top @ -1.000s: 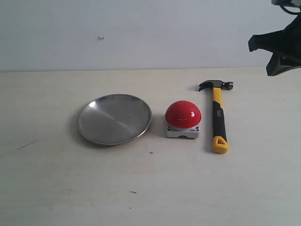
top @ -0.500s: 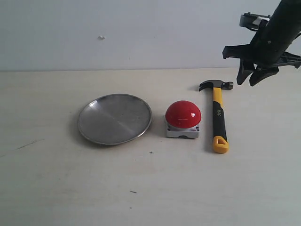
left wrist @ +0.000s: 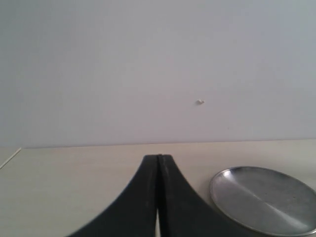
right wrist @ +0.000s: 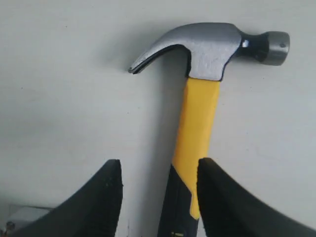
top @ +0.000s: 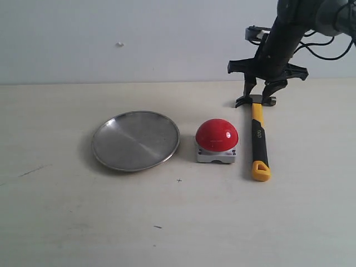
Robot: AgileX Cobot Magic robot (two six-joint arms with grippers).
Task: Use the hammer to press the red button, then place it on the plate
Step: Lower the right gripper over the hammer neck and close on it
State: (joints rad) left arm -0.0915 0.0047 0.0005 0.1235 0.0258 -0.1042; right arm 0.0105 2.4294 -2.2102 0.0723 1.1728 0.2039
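The hammer needs to press the red button [top: 216,135]. My right gripper will grab it next by the yellow handle section [top: 257,112] beside its head.
The hammer [top: 259,136] lies flat on the table right of the red button [top: 216,135], dark head at the far end, yellow loop toward the front. My right gripper [top: 259,92] hangs open over the head end. In the right wrist view the hammer [right wrist: 199,113] has its handle running between the open fingers of the right gripper [right wrist: 159,164], close to one finger and touching neither. The silver plate [top: 135,140] sits left of the button with nothing on it. My left gripper [left wrist: 158,158] is shut on nothing, with the plate [left wrist: 261,197] well ahead of it and to the right; it is outside the exterior view.
A pale wall rises behind the table's far edge, close behind the right arm. A corner of the button's grey base [right wrist: 17,217] shows beside one right finger. Bare tabletop stretches in front of the three objects.
The right arm has swung in from the upper right and come down over the hammer's head end. Its jaws have opened from shut. Hammer, button and plate have not moved.
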